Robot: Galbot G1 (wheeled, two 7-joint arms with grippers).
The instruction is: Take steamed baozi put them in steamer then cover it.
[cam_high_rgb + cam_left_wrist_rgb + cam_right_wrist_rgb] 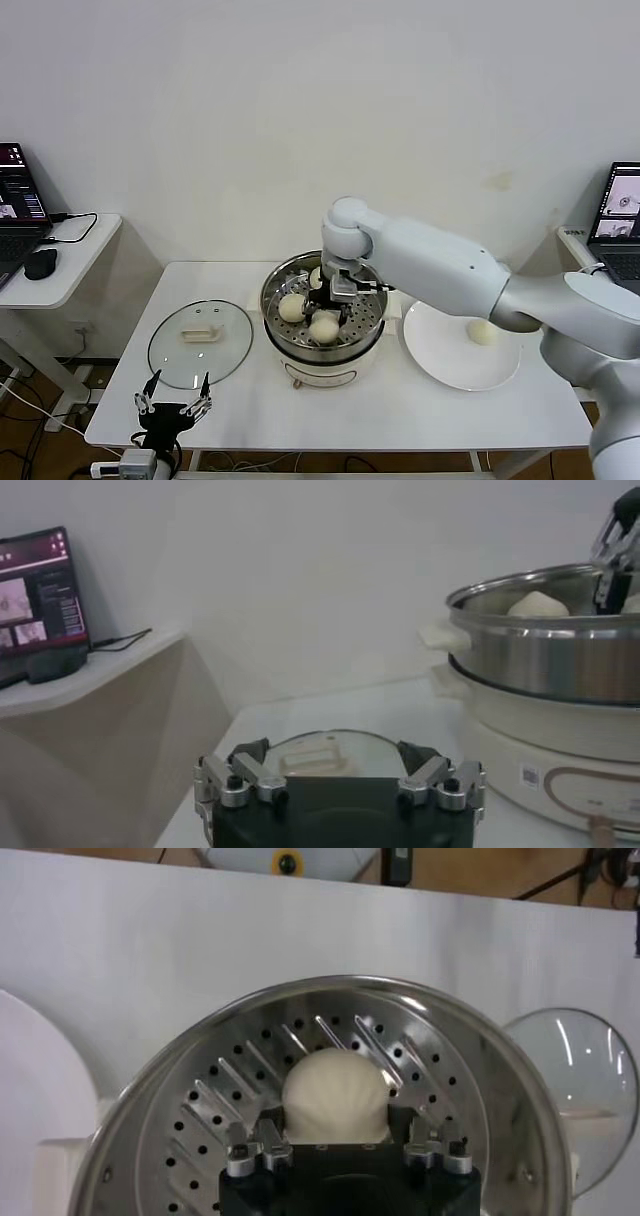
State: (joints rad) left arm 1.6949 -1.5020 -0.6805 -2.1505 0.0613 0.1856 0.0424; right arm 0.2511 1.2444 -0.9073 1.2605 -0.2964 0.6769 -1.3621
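I can release the baozi from my right gripper now, because it sits low inside the steamer's rim with its bottom over the perforated tray and would rest there.
The steamer (277,287) stands mid-table, its perforated tray (230,1098) showing in the right wrist view. My right gripper (340,300) reaches down into it, shut on a baozi (335,1093) low over the tray's front part (324,328). Another baozi (292,307) lies on the tray beside it, and one more (316,277) peeks out behind the gripper. A last baozi (483,332) sits on the white plate (450,365). The cover (200,342) lies flat left of the steamer. My left gripper (175,400) waits open at the table's front left, just before the cover (325,748).
A side table with a laptop (18,200) and a mouse (40,263) stands at far left. A second laptop (620,210) is at far right. The white wall runs close behind the table.
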